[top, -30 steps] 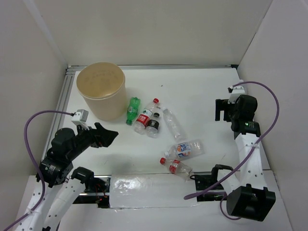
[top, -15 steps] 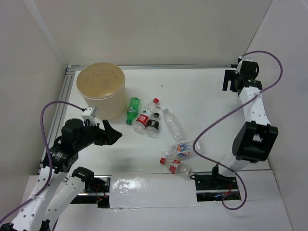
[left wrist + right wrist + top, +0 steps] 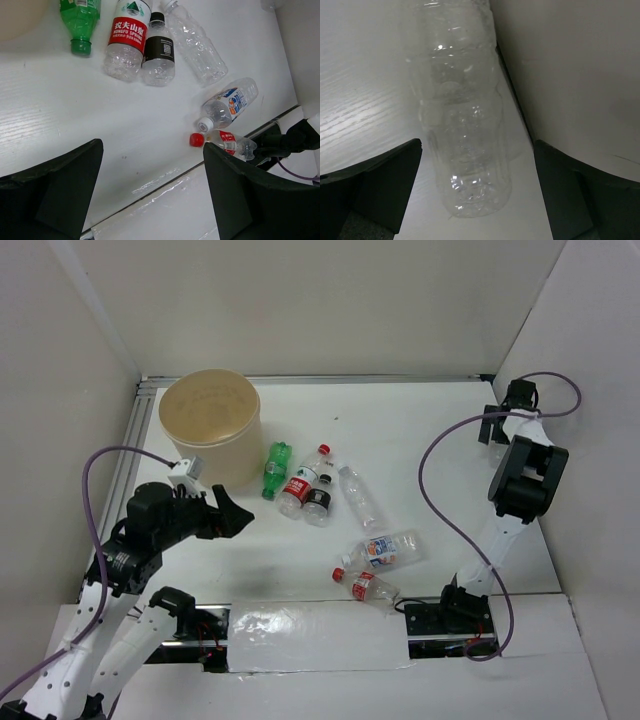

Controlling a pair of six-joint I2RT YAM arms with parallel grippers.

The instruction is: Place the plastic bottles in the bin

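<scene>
My right gripper needs to go lower before it closes on the clear bottle, because the bottle's base is below that gripper's open fingers in the right wrist view.
The tan bin [image 3: 210, 425] stands at the far left. Right of it lie a green bottle [image 3: 275, 468], a red-label bottle [image 3: 303, 483], a dark-label bottle [image 3: 319, 500] and a clear bottle [image 3: 358, 496]. A blue-white-label bottle [image 3: 393, 549] and a small red-capped bottle [image 3: 365, 585] lie nearer. The left wrist view shows the green bottle [image 3: 79, 20], the red-label bottle [image 3: 126, 40] and the red-capped bottle [image 3: 222, 141]. My left gripper [image 3: 232, 520] is open and empty above the table. My right gripper [image 3: 495, 435] is open at the right wall, its jaws on either side of another clear bottle [image 3: 465, 125] without gripping it.
The right side wall [image 3: 570, 75] runs right beside the clear bottle in the right wrist view. A purple cable [image 3: 430, 490] loops over the table's right part. A metal rail [image 3: 135, 430] edges the table behind the bin.
My right arm has swung from the middle right to the far right corner by the wall. My left gripper has moved a little toward the bottles.
</scene>
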